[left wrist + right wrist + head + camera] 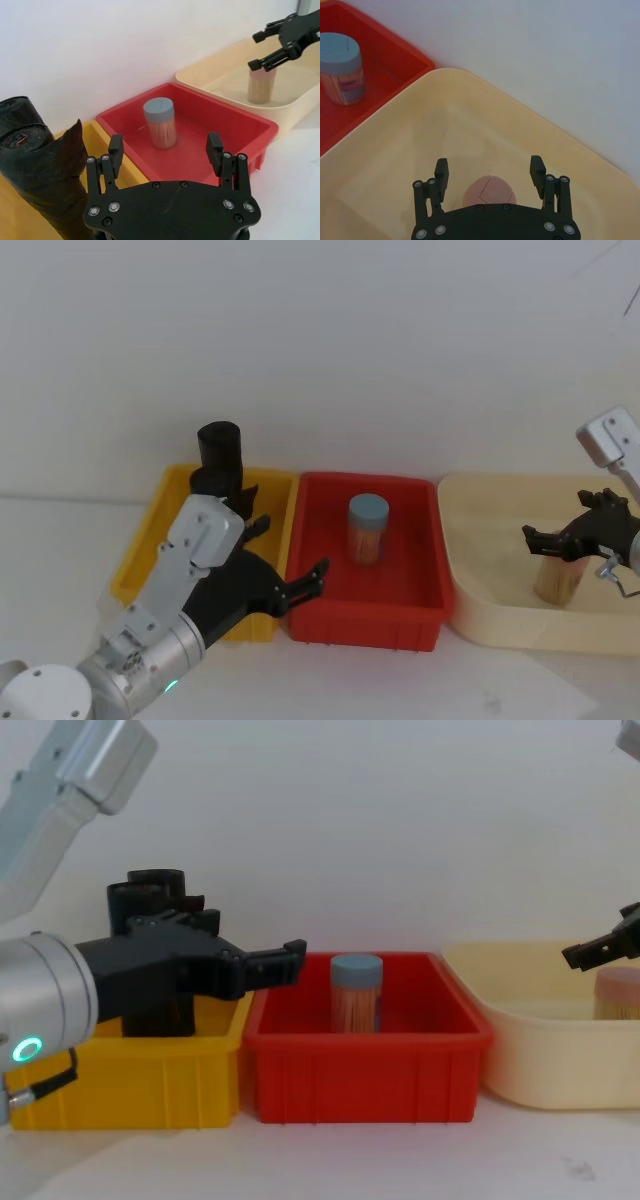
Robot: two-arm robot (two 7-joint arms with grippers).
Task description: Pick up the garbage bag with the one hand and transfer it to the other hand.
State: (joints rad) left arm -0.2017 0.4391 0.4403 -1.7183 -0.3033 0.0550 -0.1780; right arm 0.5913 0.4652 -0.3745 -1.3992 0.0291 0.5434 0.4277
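Note:
The yellow bin's sides surround the garbage bag's bottom. My left gripper will next grab the garbage bag by its upper side (136,908) (37,164), above the bin's rim.
The garbage bag (218,455) is a black roll standing upright at the back of the yellow bin (138,562). In the left wrist view the garbage bag (35,165) shows a loose flap and a small red label on its top end. My left gripper (290,547), on the green-lit arm, hovers open over the edge between the yellow and red bins, in front of the roll and to its right. The roll lies outside its fingers (116,146). My right gripper (557,517) stands open above a jar (557,580) in the cream tub (480,540).
A red bin (365,625) sits between the yellow bin and the cream tub, holding a jar with a blue lid (367,528). The three containers stand in a row against a white wall. Bare white table runs along their front.

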